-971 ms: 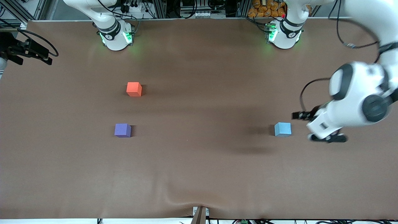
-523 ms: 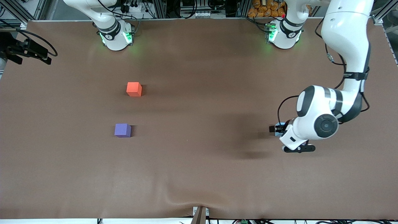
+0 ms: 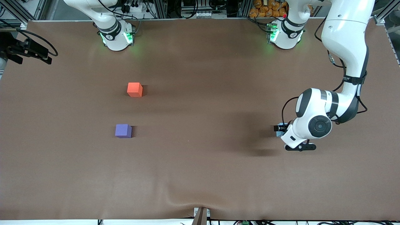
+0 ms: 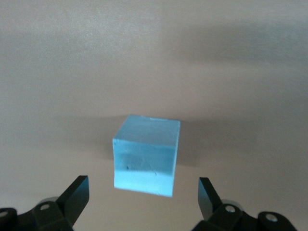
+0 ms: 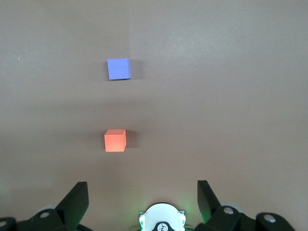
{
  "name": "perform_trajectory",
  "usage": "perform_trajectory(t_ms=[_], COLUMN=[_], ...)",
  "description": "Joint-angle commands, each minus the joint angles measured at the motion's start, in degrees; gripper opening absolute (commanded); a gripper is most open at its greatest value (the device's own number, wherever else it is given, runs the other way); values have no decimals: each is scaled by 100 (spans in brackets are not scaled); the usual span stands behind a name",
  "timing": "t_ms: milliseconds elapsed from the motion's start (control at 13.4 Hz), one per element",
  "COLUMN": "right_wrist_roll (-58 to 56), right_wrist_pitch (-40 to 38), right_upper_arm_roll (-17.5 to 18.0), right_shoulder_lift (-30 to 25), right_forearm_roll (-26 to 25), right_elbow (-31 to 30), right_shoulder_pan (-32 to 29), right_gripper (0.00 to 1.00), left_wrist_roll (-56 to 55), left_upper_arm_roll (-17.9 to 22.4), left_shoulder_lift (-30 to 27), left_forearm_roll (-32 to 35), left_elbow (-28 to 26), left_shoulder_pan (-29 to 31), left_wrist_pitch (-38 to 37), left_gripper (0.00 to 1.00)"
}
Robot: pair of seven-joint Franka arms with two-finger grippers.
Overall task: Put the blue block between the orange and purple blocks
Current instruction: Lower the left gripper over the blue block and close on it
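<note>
The fingers of my left gripper stop above the blue block's top (image 3: 279, 133) (image 4: 144, 166), so closing now would miss. My left gripper lowers its fingers first, as the next move.
The blue block (image 4: 147, 155) lies on the table toward the left arm's end. In the front view only a sliver of it (image 3: 279, 134) shows under the left hand. My left gripper (image 4: 143, 195) is open, low over the blue block, one finger to each side and clear of it. The orange block (image 3: 135, 89) and the purple block (image 3: 123, 130) lie toward the right arm's end, the purple one nearer the front camera, with a gap between them. My right gripper (image 5: 143, 202) is open and empty, waiting high over its own base; its view shows the orange block (image 5: 115, 140) and the purple block (image 5: 118, 68).
The brown table cover (image 3: 200, 162) is bare apart from the three blocks. The two arm bases (image 3: 116, 36) stand along the table's edge farthest from the front camera. At the right arm's end is my right gripper.
My left arm has swung in from the left arm's end of the table and come down over the blue block, now mostly hiding it in the front view. The blocks have not moved.
</note>
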Motion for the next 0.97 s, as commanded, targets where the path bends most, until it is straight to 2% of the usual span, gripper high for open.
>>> perform_trajectory(t_ms=[0,149,224,299,374,448,672,897], right_wrist_roll=[-63,-63,-63,-63,-63,-63,-63,-63], right_wrist_pitch=[-74,-74,-74,-74,-74,-74,-74,-74], right_upper_arm_roll=[79,79,79,79,79,79,79,79], right_shoulder_lift=[8,8,8,8,8,8,8,8], right_forearm_roll=[72,81,72,81,81,81,81,81], right_elbow=[69,69,69,69,69,69,69,69], right_shoulder_pan=[-141,-141,-133,-132,-141,-141,-141,-141], right_gripper=[100,100,100,100,100,100,100,100], left_wrist_roll=[-112,-95,-94,-25,19,72,29,-137], left_upper_arm_roll=[-22,-22,-31,-22,-22,-22,-92,-530], left_shoulder_lift=[355,479,505,532,532,523,209,-459], left_forearm_roll=[129,138,138,155,208,461,683,456], left_elbow=[-2,-2,7,7,7,25,25,42], left_shoulder_pan=[-14,-5,4,-13,-40,-57,-93,-84], left_wrist_pitch=[353,407,416,416,407,407,206,-443], left_gripper=[100,100,84,41,14,3,0,0])
